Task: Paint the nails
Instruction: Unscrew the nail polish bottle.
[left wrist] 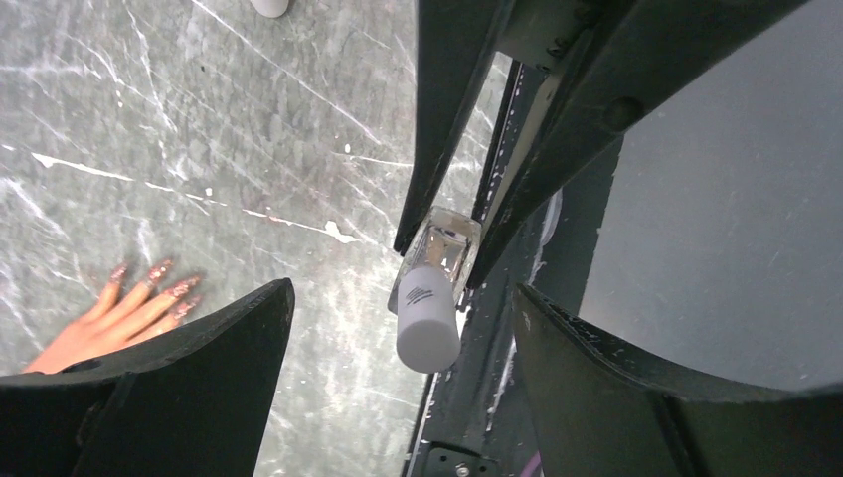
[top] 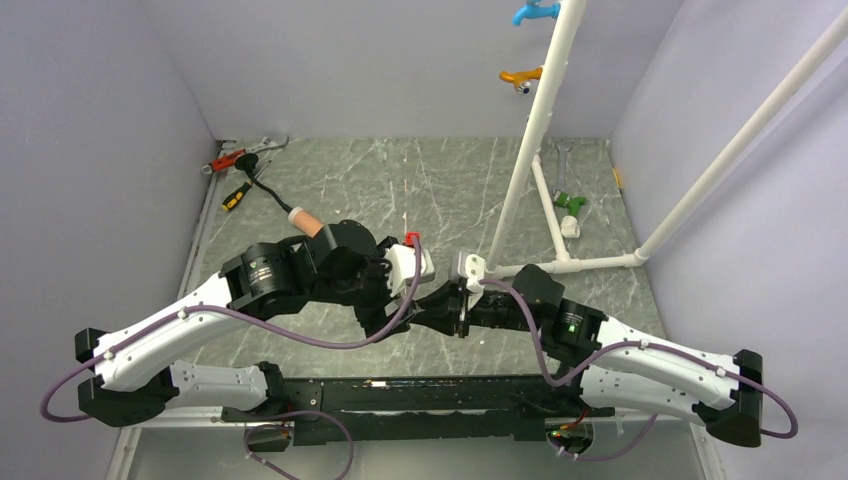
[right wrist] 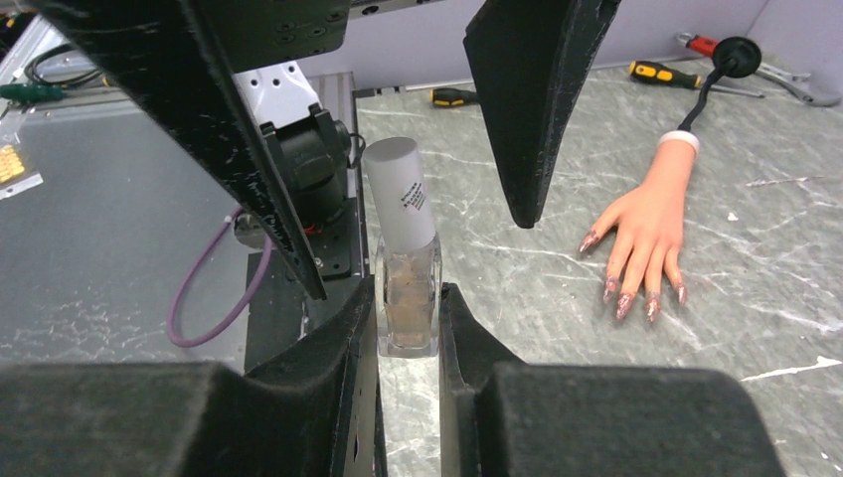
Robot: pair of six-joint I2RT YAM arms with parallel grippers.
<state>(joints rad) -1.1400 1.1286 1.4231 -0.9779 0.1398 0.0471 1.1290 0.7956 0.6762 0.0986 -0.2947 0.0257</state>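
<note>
I need to grab the polish bottle's white cap by its sides next with my left gripper, so the brush end stays free to paint the nails.
My right gripper is shut on the glass body of a small clear polish bottle and holds it upright, its white cap on. My left gripper is open, and its fingers stand either side of the cap without touching it. The bottle also shows in the left wrist view. The flesh-coloured mannequin hand lies palm down on the table, its reddish-pink nails pointing toward the grippers. In the top view both grippers meet near the table's middle, and only the hand's forearm shows.
A white pipe frame rises at the back right, with a blue and an orange tap on it. A red-handled wrench and a yellow screwdriver lie at the back left. A black rail runs along the near edge.
</note>
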